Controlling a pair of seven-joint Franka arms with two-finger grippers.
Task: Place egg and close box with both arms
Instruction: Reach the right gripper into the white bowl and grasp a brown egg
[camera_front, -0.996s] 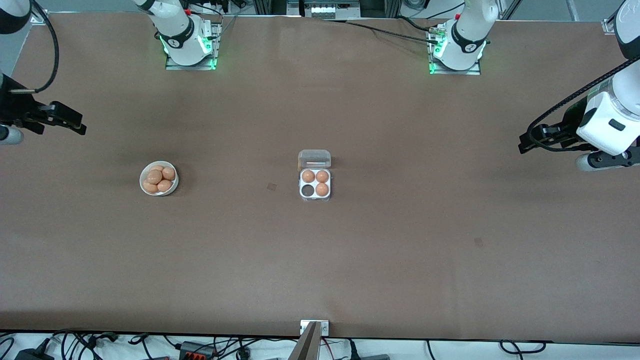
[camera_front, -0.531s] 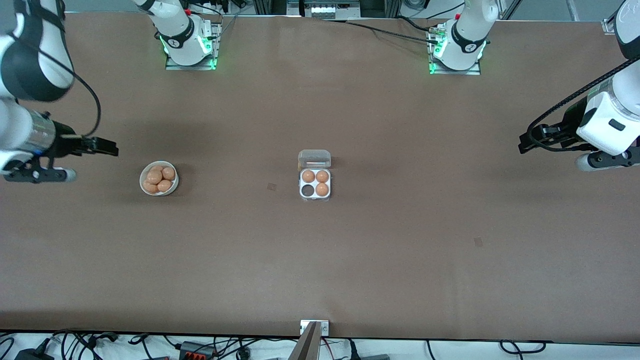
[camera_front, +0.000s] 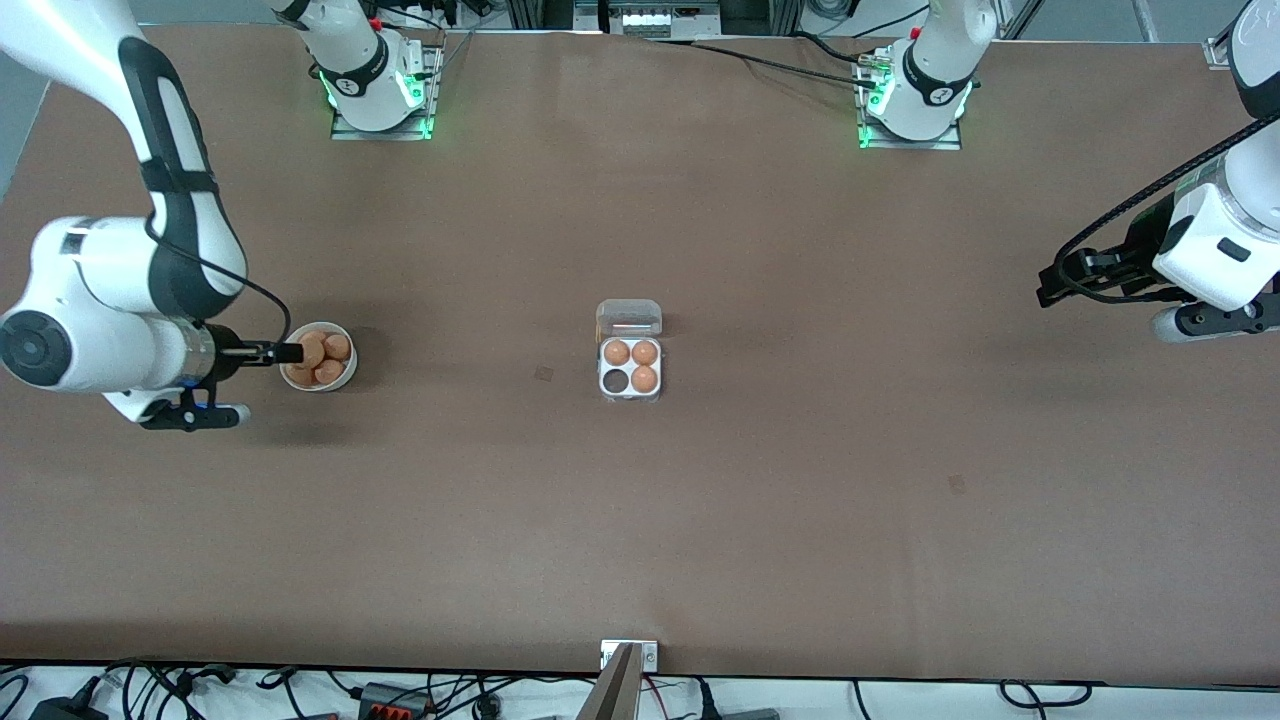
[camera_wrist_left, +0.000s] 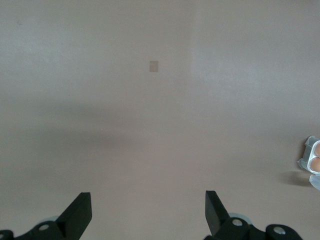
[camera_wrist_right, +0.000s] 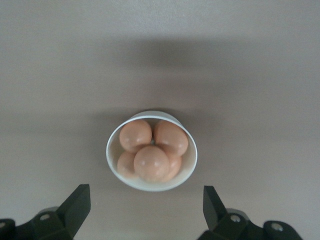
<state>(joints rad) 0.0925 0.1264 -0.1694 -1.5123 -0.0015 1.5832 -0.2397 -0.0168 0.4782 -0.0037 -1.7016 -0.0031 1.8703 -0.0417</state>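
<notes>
My right gripper should grab an egg from the white bowl by the egg's rounded shell next, to fill the box's empty cell (camera_front: 615, 380).
The clear box (camera_front: 630, 368) lies open at mid-table, its lid (camera_front: 629, 317) folded back toward the bases. It holds three brown eggs, and one cell (camera_front: 613, 381) is empty. Its edge shows in the left wrist view (camera_wrist_left: 312, 160). A white bowl (camera_front: 351, 365) of several eggs (camera_front: 312, 350) stands toward the right arm's end. My right gripper (camera_front: 295, 353) is open and empty over the bowl's edge; its wrist view shows the bowl (camera_wrist_right: 150, 186) and eggs (camera_wrist_right: 151, 162) just ahead of the gripper (camera_wrist_right: 145, 195). My left gripper (camera_front: 1048, 285) waits open and empty (camera_wrist_left: 148, 199) over the left arm's end.
The brown table carries small darker patches (camera_front: 543, 374) (camera_front: 957, 485), one also in the left wrist view (camera_wrist_left: 154, 66). The arm bases (camera_front: 380, 90) (camera_front: 915, 100) stand along the table's top edge. A metal bracket (camera_front: 629, 655) sits at the edge nearest the front camera.
My right arm has swung in from the table's end and come down, bringing its open gripper to the bowl of eggs. The left arm, the box and the bowl have not moved.
</notes>
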